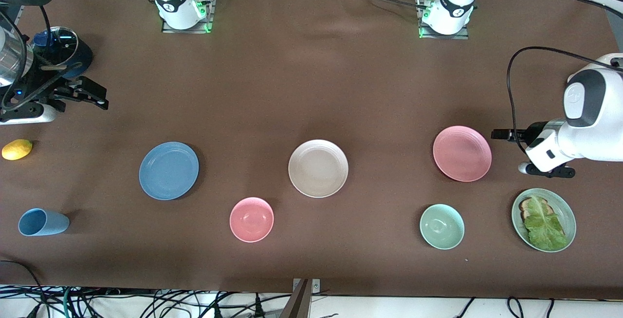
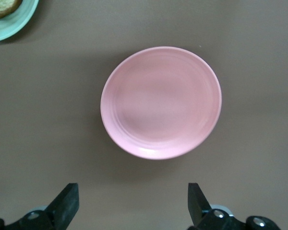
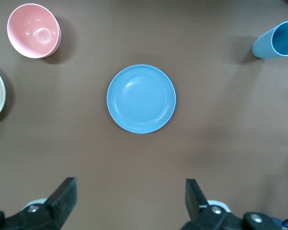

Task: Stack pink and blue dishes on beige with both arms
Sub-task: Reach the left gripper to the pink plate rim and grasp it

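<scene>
The left gripper should stack the pink plate on the beige one next, so it needs to grab the plate by its rim (image 1: 489, 153) (image 2: 219, 103).
Three flat plates lie in a row across the table. The beige plate (image 1: 318, 168) is in the middle. The blue plate (image 1: 169, 170) (image 3: 141, 98) lies toward the right arm's end, the pink plate (image 1: 462, 153) (image 2: 161, 102) toward the left arm's end. My left gripper (image 1: 501, 135) (image 2: 133, 191) hangs open over bare cloth just beside the pink plate, holding nothing. My right gripper (image 1: 95, 96) (image 3: 129, 189) is open and empty too, up over the table's right-arm end, well apart from the blue plate.
A pink bowl (image 1: 251, 219), a pale green bowl (image 1: 442, 226) and a green plate with lettuce on bread (image 1: 567, 223) sit nearer the front camera. A blue cup (image 1: 43, 222) and a lemon (image 1: 17, 149) lie at the right arm's end.
</scene>
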You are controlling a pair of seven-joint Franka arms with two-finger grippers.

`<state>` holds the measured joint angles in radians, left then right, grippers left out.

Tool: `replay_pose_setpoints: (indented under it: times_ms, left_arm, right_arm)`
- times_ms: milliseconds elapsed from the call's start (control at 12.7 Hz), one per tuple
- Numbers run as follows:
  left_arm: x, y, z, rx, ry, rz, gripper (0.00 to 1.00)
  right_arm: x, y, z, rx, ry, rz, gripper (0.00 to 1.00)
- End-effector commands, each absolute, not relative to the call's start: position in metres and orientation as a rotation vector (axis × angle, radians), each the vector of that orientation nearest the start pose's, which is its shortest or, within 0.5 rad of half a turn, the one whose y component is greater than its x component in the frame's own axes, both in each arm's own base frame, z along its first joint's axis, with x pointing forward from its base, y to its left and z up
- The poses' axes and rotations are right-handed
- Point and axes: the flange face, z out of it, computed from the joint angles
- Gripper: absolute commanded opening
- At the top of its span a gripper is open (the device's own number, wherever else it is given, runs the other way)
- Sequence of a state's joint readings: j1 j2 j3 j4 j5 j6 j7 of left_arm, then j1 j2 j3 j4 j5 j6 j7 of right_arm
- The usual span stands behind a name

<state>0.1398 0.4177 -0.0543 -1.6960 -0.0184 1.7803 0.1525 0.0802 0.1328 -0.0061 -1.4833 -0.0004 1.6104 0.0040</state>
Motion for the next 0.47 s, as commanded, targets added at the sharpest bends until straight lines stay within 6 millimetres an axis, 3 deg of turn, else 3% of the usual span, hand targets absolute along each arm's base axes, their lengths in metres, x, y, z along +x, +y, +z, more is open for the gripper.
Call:
replay_pose_setpoints:
  times_ms: [0,393]
  left_arm:
    - [0.608,0.067,0.303,-3.169,0.115,0.477,1.0]
    - [0.615,0.076,0.243,-3.18,0.092,0.461,1.0]
  right_arm:
    - [0.59,0.045,0.6,-3.125,-0.098,0.006,1.0]
    - [0.589,0.045,0.6,-3.126,-0.093,0.023,1.0]
